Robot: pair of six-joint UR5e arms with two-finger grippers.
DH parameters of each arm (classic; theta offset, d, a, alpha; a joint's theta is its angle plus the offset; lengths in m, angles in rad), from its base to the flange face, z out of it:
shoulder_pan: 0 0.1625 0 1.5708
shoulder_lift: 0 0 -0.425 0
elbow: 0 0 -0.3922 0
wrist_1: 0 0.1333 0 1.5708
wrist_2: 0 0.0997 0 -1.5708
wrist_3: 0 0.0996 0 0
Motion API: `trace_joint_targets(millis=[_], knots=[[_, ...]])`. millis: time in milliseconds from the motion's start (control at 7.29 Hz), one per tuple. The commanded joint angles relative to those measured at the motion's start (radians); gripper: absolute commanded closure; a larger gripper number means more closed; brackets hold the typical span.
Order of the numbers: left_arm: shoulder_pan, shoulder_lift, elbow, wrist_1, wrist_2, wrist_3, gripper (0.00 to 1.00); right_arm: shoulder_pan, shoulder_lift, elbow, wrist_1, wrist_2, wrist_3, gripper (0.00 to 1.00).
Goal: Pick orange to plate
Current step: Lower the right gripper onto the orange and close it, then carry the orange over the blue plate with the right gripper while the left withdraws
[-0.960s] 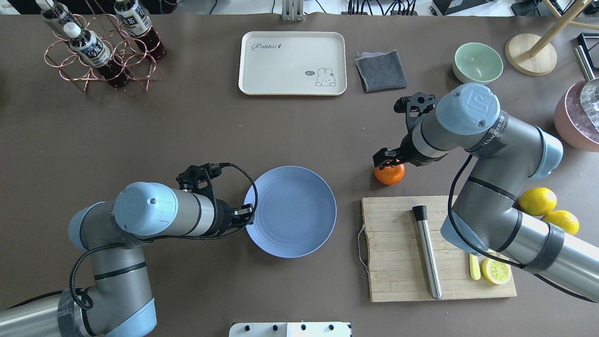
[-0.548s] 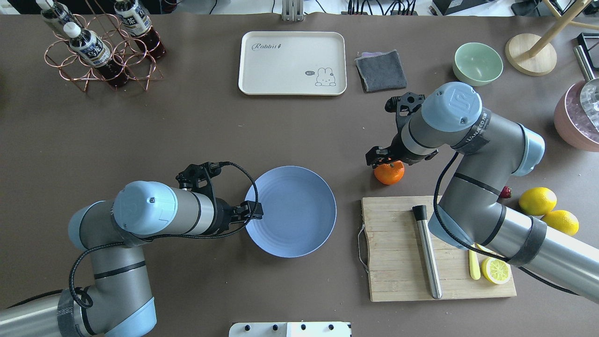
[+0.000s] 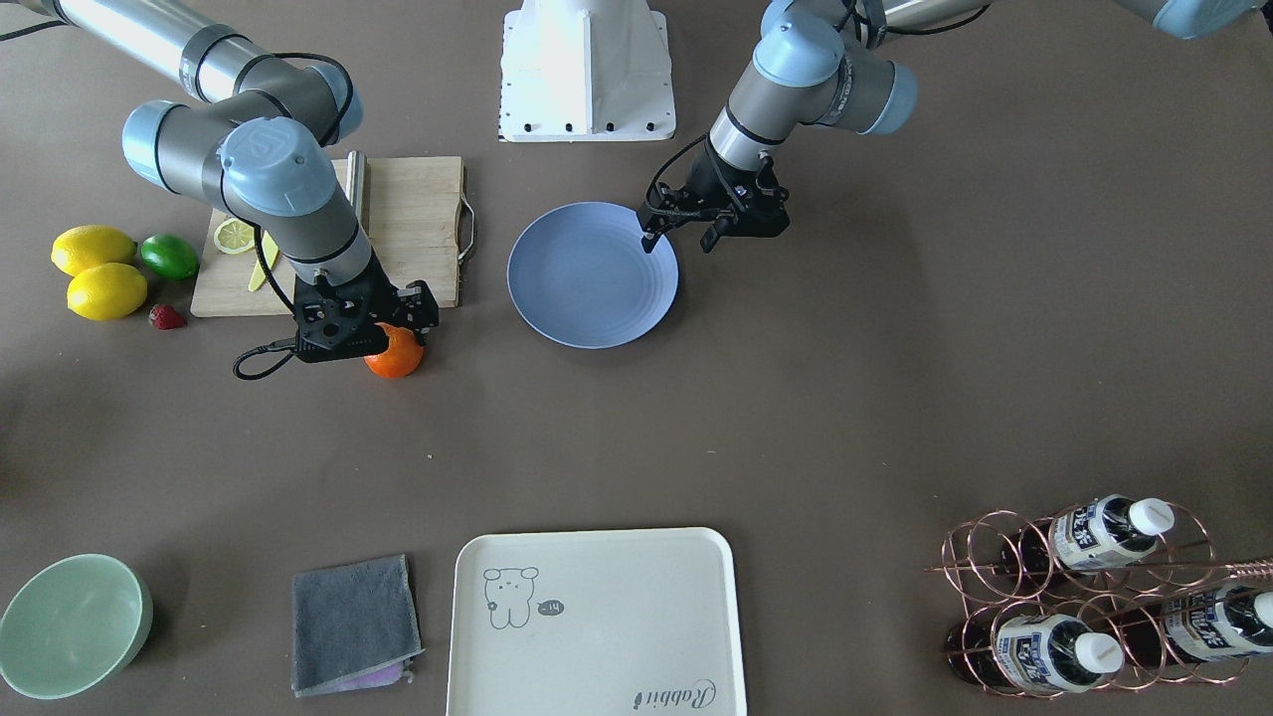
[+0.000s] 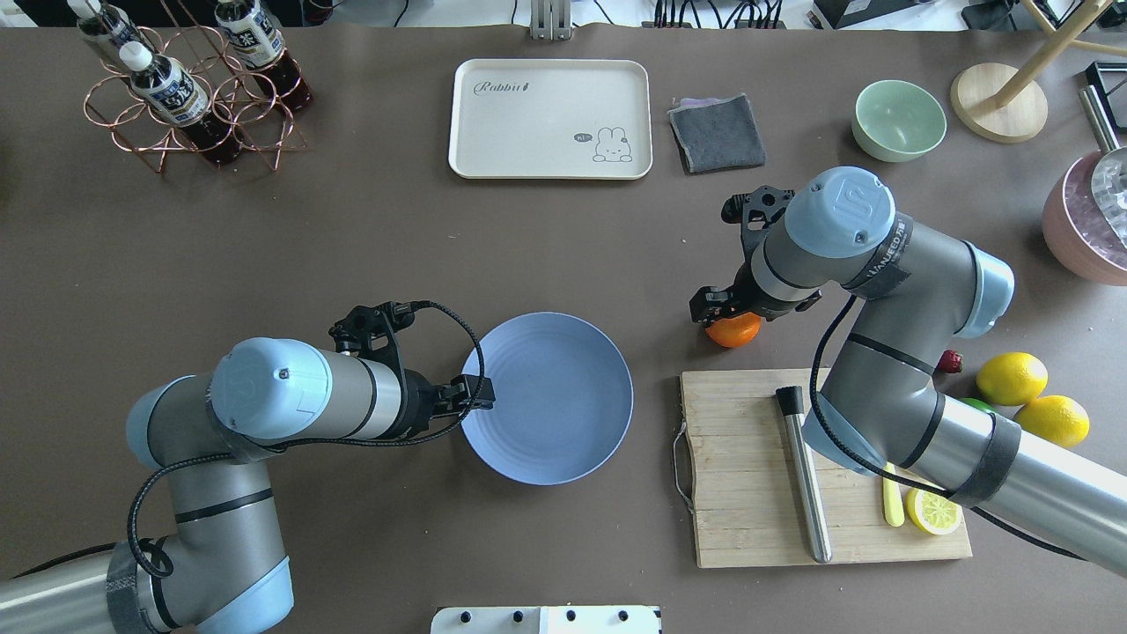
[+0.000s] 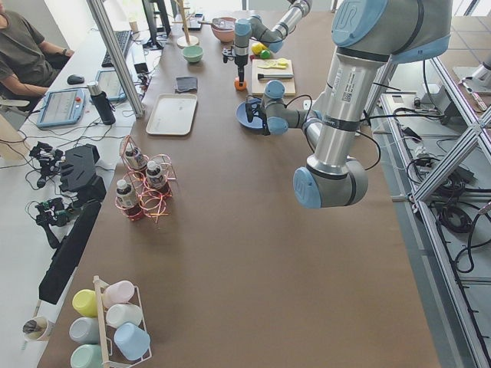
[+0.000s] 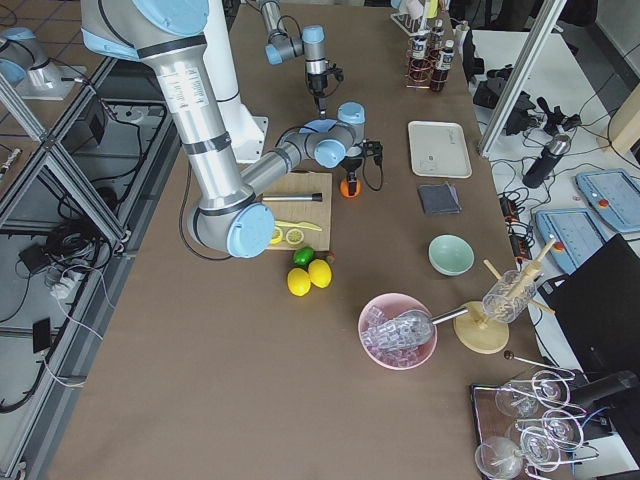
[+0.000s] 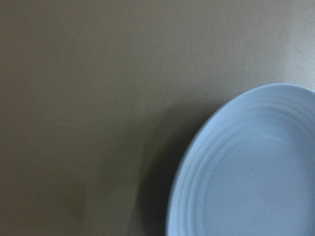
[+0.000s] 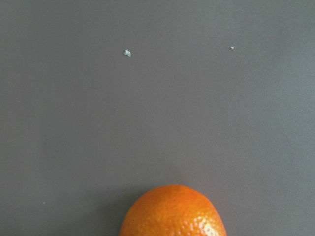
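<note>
The orange needs to go onto the blue plate, so my right gripper should next grab it by its round middle.
The orange rests on the brown table just beyond the cutting board's far left corner. In the front view the orange is half covered by my right gripper, which hangs straight over it, open, fingers not closed on the fruit. The right wrist view shows only the orange at its bottom edge, no fingers. The blue plate lies empty at the table's middle. My left gripper is open and straddles the plate's left rim; the plate fills that wrist view's lower right.
A wooden cutting board carries a steel rod and a lemon half. Two lemons, a lime and a strawberry lie beside it. Cream tray, grey cloth, mint bowl and bottle rack line the far side.
My right arm has swung left and the gripper has come down over the orange, covering more of it. My left gripper opened over the plate's rim, barely moving from its place.
</note>
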Motion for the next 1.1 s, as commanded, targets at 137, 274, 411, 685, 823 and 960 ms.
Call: trace_joint_targets(millis=[137,274,411,685,823,960], knots=[[-0.017,0.001,-0.008,0.0,-0.001,0.0,0.04,-0.002,0.025,0.017,-0.003,0.007,0.012,1.0],[-0.052,0.005,-0.017,0.0,-0.009,0.006,0.04,-0.002,0.089,0.031,-0.015,0.009,0.085,1.0],[-0.101,0.021,-0.025,0.0,-0.023,0.014,0.04,-0.02,0.153,0.036,-0.017,0.007,0.192,1.0],[-0.253,0.092,-0.025,-0.003,-0.229,0.209,0.04,-0.169,0.256,0.033,-0.089,-0.128,0.322,1.0],[-0.304,0.102,-0.017,-0.003,-0.314,0.263,0.04,-0.236,0.288,0.031,-0.107,-0.187,0.369,1.0],[-0.317,0.111,-0.006,-0.003,-0.33,0.281,0.04,-0.274,0.299,0.017,-0.107,-0.195,0.406,1.0]])
